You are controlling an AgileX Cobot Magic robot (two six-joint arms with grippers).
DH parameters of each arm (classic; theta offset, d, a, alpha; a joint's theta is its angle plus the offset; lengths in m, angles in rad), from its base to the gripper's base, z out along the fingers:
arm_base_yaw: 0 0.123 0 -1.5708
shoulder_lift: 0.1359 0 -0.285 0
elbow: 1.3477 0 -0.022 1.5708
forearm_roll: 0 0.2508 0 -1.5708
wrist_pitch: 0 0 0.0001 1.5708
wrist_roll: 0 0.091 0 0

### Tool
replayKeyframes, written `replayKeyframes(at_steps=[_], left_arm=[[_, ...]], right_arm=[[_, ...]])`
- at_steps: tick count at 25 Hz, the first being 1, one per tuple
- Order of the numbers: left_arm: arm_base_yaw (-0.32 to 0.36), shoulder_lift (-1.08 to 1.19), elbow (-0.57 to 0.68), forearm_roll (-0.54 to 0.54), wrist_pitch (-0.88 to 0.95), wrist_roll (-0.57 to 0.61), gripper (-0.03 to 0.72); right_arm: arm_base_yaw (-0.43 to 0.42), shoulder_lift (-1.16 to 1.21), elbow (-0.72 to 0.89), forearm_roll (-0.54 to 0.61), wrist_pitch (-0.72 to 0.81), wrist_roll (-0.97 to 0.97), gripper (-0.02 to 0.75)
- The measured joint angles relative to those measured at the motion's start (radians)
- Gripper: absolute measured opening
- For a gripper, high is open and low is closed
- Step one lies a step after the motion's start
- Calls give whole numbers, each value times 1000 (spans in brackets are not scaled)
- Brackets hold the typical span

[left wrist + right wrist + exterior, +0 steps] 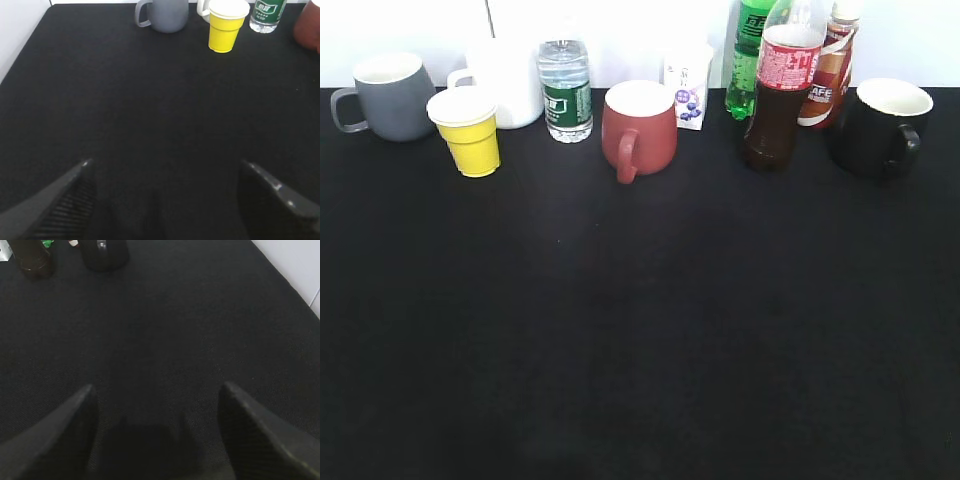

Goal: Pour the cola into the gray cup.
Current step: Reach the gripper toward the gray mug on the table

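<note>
The yellow cup and white mug crowd the right side of the gray cup. I will next grip the gray cup with my left gripper by its handle (339, 112), which faces open cloth.
The cola (775, 95), a clear bottle of dark liquid with a red label, stands upright at the back right of the black table; its base shows in the right wrist view (31, 260). The gray cup (392, 97), a blue-gray mug with a white inside, stands at the back left, handle to the left, and also shows in the left wrist view (166, 14). My left gripper (163, 172) is open and empty over bare cloth, far in front of the cup. My right gripper (157, 395) is open and empty, far in front of the cola. Neither arm shows in the exterior view.
Along the back stand a yellow cup (470, 132), a white mug (510, 80), a water bottle (565, 90), a dark red mug (638, 128), a small carton (688, 92), a green soda bottle (750, 55), a coffee bottle (830, 65) and a black mug (880, 125).
</note>
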Motion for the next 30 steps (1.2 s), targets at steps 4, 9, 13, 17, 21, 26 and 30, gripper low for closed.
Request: replayKeyframes(at_steps=[4,9,13,17,21,26,30], left_arm=[[0,0,0,0,0,0,664],[0,6,-38,-9,-228,0,545],[0,284,138,45,-883,0,543],[6,826,268,53,-1543,0,532],[55,1450,205,3,-1945,0,496],[114,1857,-148,-3,-2018,19,465],[136,2047,-390,61,-1931,20,453]], right_arm=[[0,0,0,0,0,0,566],[0,0,0,0,0,0,566],[0,0,0,0,0,0,566],[0,0,0,0,0,0,566],[0,0,0,0,0,0,566],[0,0,0,0,0,0,566],[0,0,0,0,0,0,566]])
